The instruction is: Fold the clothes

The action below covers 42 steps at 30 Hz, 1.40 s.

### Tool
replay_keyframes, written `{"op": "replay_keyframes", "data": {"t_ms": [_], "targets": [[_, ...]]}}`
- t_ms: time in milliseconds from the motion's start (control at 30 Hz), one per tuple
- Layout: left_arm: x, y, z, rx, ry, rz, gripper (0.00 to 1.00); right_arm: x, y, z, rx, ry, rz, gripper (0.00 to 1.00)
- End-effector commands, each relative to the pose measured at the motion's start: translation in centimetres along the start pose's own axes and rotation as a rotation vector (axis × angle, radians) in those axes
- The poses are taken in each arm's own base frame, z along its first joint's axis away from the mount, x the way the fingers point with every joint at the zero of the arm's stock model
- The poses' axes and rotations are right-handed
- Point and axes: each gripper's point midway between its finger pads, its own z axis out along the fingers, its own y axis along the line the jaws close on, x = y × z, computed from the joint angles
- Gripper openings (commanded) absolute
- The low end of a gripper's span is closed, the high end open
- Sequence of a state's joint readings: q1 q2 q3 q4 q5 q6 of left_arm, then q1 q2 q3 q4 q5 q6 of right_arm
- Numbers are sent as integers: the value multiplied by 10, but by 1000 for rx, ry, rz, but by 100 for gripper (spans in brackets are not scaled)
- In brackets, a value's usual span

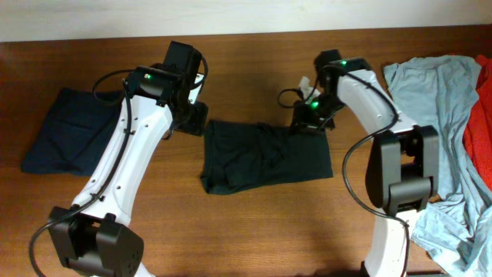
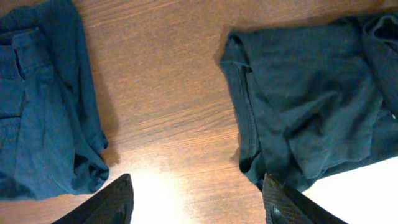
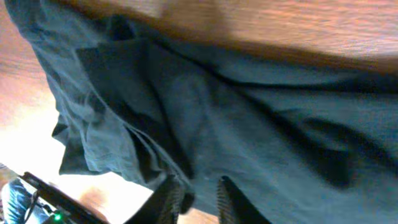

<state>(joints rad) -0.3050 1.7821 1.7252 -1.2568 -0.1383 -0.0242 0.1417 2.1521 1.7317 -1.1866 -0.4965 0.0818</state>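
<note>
I will grab the black T-shirt by its outer end edge (image 1: 207, 160) with my left gripper next, to fold that end over toward the T-shirt's opposite end (image 1: 327, 159).
The black T-shirt (image 1: 265, 158) lies part-folded in a rough rectangle at the table's middle. It also shows in the left wrist view (image 2: 311, 99) and the right wrist view (image 3: 249, 106). My left gripper (image 1: 196, 115) hovers at its upper left corner. In the left wrist view the left gripper (image 2: 199, 202) is open and empty over bare wood. My right gripper (image 1: 311, 115) is at the shirt's upper right corner. Its fingers (image 3: 199, 199) are nearly together with nothing held between them.
A folded dark-navy garment (image 1: 69, 131) lies at the left and shows in the left wrist view (image 2: 43, 106). A crumpled light-blue garment (image 1: 430, 85) and a red one (image 1: 480, 115) lie at the right edge. The wooden table (image 1: 254, 223) is bare in front.
</note>
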Motion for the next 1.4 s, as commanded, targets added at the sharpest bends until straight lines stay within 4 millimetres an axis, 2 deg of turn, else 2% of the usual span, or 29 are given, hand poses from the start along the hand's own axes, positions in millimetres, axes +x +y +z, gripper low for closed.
{"op": "replay_keyframes", "data": {"t_ms": [0,67,133,200,233,267,367,433,500,567,700,767,800,900,933,1033,1133,1200,1367], "targets": [[-6,6,-12,-9,-46,-19,68,9,12,0,-9,8,-46,19],[-6,6,-12,-9,-48,-19,67,19,6,22,53,49,-24,12],[-6,6,-12,-9,-47,-19,67,26,13,42,35,65,-36,6],[-6,6,-12,-9,-47,-19,68,35,33,58,-38,89,-78,5],[-6,6,-12,-9,-47,-19,67,44,50,65,-89,116,-109,4],[-6,6,-12,-9,-47,-19,67,49,61,67,-121,132,-133,4],[-6,6,-12,-9,-47,-19,67,73,109,73,-271,193,-268,4],[-6,6,-12,-9,-46,-19,68,87,130,75,-319,220,-343,4],[-4,8,-12,-21,-39,-14,67,90,137,70,-320,208,-377,4],[-3,8,-12,-21,-36,6,68,81,133,59,-312,172,-372,4],[-1,5,-11,-8,-27,0,70,48,108,16,-321,37,-315,4],[1,-18,-5,142,-15,-34,75,39,92,-2,-321,-5,-267,4],[7,-28,6,215,11,-46,75,36,83,-8,-320,-18,-247,6],[30,-36,42,304,93,-159,77,29,57,-23,-319,-45,-186,19],[38,-40,56,349,115,-194,77,27,47,-29,-319,-55,-156,30],[53,-49,86,437,125,-248,78,23,21,-43,-321,-84,-97,43],[64,-54,108,449,122,-299,82,24,2,-53,-324,-92,-56,44],[63,-57,115,461,100,-296,82,26,-4,-57,-326,-94,-43,44],[72,-67,138,507,119,-291,81,29,-6,-58,-328,-85,-36,44]]}}
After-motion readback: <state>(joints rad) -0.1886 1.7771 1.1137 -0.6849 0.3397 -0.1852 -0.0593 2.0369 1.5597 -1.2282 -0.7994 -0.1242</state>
